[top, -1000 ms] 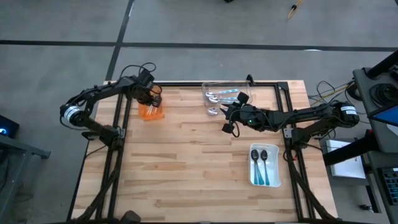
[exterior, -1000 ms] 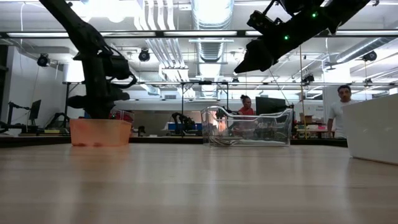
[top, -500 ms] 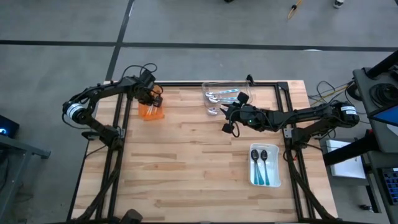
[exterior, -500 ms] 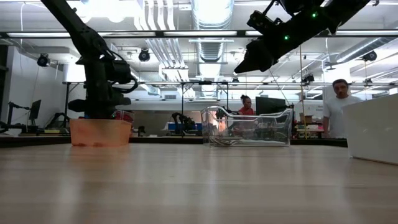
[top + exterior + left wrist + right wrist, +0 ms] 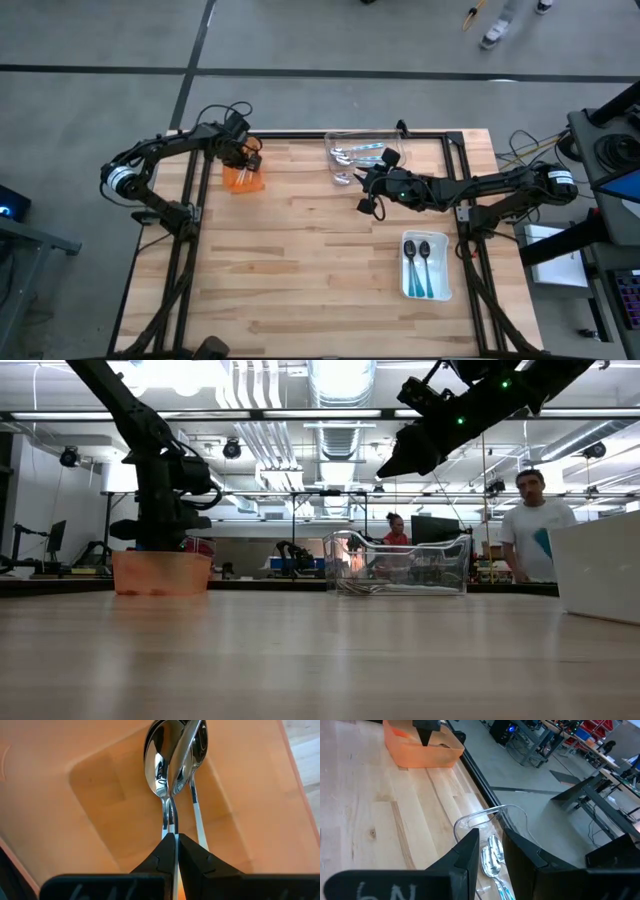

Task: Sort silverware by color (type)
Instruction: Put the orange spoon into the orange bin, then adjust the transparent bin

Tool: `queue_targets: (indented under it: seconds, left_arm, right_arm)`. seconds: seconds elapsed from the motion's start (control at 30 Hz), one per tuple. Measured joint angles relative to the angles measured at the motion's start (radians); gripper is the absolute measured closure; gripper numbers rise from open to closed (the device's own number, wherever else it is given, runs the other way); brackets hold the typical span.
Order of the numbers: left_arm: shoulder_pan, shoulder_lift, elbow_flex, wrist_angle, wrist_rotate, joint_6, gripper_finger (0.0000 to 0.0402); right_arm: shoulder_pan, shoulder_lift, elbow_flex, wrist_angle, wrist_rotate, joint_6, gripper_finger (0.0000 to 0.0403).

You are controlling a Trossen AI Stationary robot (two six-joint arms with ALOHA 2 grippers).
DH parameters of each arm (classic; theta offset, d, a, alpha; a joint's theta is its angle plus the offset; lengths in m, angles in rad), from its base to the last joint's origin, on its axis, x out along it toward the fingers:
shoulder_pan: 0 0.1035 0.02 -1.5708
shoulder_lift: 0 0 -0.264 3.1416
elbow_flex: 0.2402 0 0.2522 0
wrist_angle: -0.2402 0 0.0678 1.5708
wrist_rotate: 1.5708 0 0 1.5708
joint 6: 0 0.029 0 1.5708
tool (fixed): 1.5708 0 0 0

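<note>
The spoon's bowl (image 5: 183,756) lies against other spoons' bowls over the orange tray's bottom. It is time for my left gripper to open now, as the spoon would rest inside.
An orange tray (image 5: 243,181) stands at the table's far left. Shiny spoons (image 5: 161,762) lie in it, their bowls together at one end. My left gripper (image 5: 176,838) reaches down into this tray (image 5: 160,572), shut on one spoon's handle. My right gripper (image 5: 363,180) hovers high above the table by the clear tray (image 5: 364,142). Its fingers (image 5: 470,851) are slightly apart with nothing between them. Several spoons (image 5: 492,858) lie in the clear tray. Two teal-handled spoons (image 5: 418,262) lie in a white tray (image 5: 427,294). My left gripper pinches a spoon's thin handle (image 5: 170,826) between its two fingertips, a little behind the bowl. The fingers come from above, pointing steeply down, and lie along the handle. The spoon's bowl is among the others in the orange tray; whether it rests on the floor I cannot tell.
The clear tray (image 5: 400,565) stands at the far middle of the table and the white tray (image 5: 600,565) near its right edge. Bare wood lies between the trays and toward the near edge. People stand in the room beyond the table.
</note>
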Motion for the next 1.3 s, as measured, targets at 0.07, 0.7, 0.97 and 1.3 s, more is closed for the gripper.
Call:
queue_targets:
  seconds: [0.07, 0.7, 0.97, 1.3]
  left_arm:
    - [0.000, 0.000, 0.000, 0.000, 0.000, -0.002, 0.0401]
    - [0.000, 0.000, 0.000, 0.000, -0.020, -0.009, 0.0338]
    - [-0.012, -0.044, 0.000, 0.003, -0.027, 0.034, 0.0318]
    - [-0.130, -0.252, -0.004, 0.033, -0.028, 0.116, 0.0318]
  right_arm:
    - [0.000, 0.000, 0.000, 0.000, 0.000, 0.000, 0.0326]
    - [0.000, 0.000, 0.000, -0.003, 0.000, 0.000, 0.0326]
    - [0.000, 0.000, 0.000, -0.008, 0.000, 0.002, 0.0326]
    - [0.000, 0.000, 0.000, -0.008, 0.000, 0.049, 0.0326]
